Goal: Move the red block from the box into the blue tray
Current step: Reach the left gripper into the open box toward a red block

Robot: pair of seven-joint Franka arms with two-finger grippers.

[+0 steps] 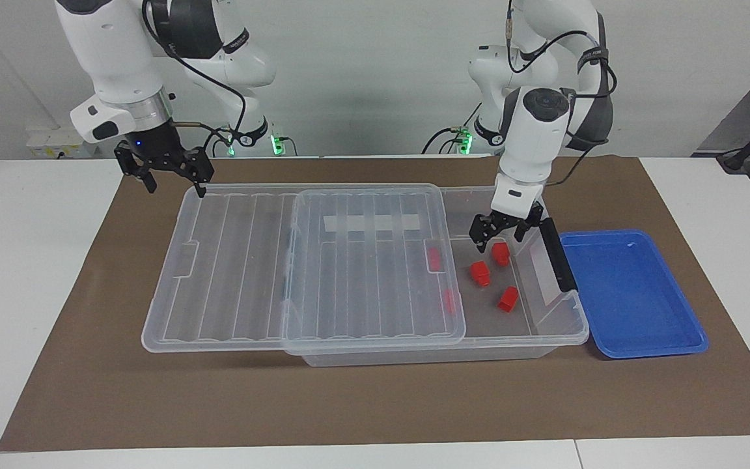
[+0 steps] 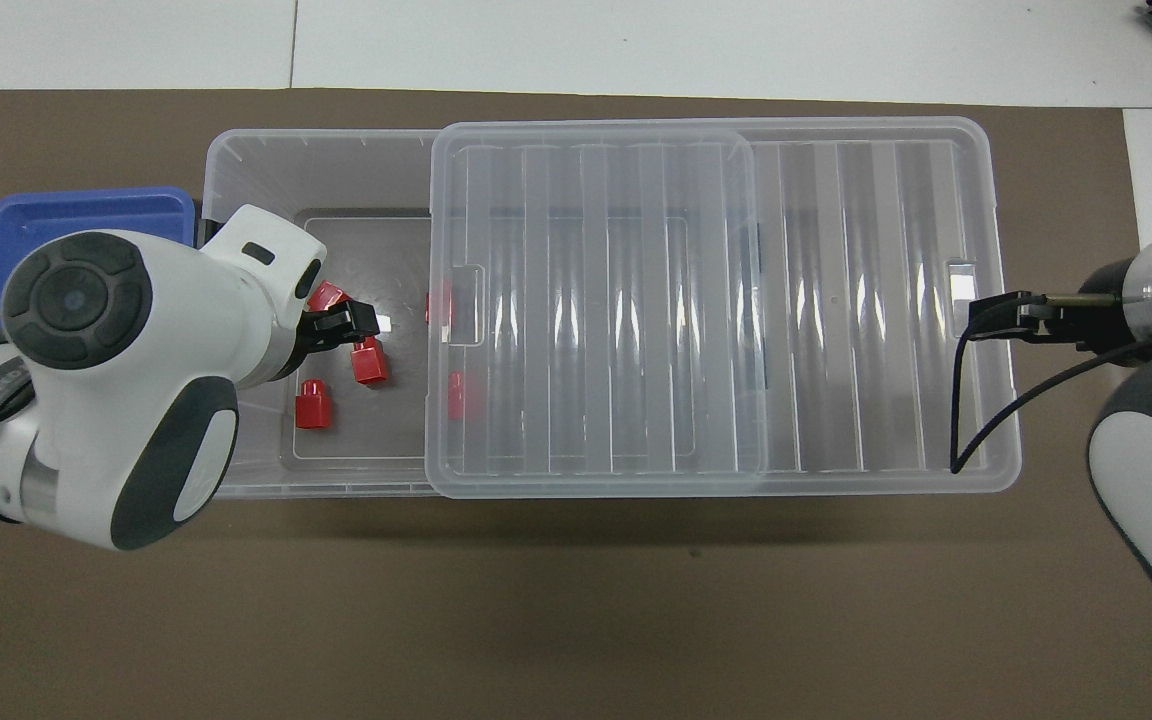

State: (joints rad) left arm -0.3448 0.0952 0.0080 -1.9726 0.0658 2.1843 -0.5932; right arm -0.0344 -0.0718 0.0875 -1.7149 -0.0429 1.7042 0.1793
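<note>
My left gripper grabs a red block by its square body (image 2: 370, 366) next, to get it from the box into the blue tray (image 2: 86, 210).
The clear box (image 1: 547, 340) (image 2: 236, 160) has its ribbed lid (image 1: 232, 273) (image 2: 836, 300) slid toward the right arm's end, which leaves the end by the blue tray uncovered. Three red blocks lie there uncovered (image 1: 500, 254) (image 1: 480, 273) (image 1: 508, 299) (image 2: 369, 362) (image 2: 313, 405). Two more show through the lid (image 1: 435, 259) (image 2: 456, 396). My left gripper (image 1: 500, 240) (image 2: 346, 325) hangs open, at about the height of the box's rim, over these blocks; it touches none. The blue tray (image 1: 629, 293) (image 2: 86, 210) holds nothing. My right gripper (image 1: 176, 182) (image 2: 996, 318) is open over the lid's overhanging end.
The box's black clip handle (image 1: 557, 254) stands between the blocks and the tray. A black cable (image 2: 966, 420) hangs from the right gripper over the lid. Everything rests on a brown mat (image 1: 375, 404) on the white table. In the overhead view the left arm covers much of the tray.
</note>
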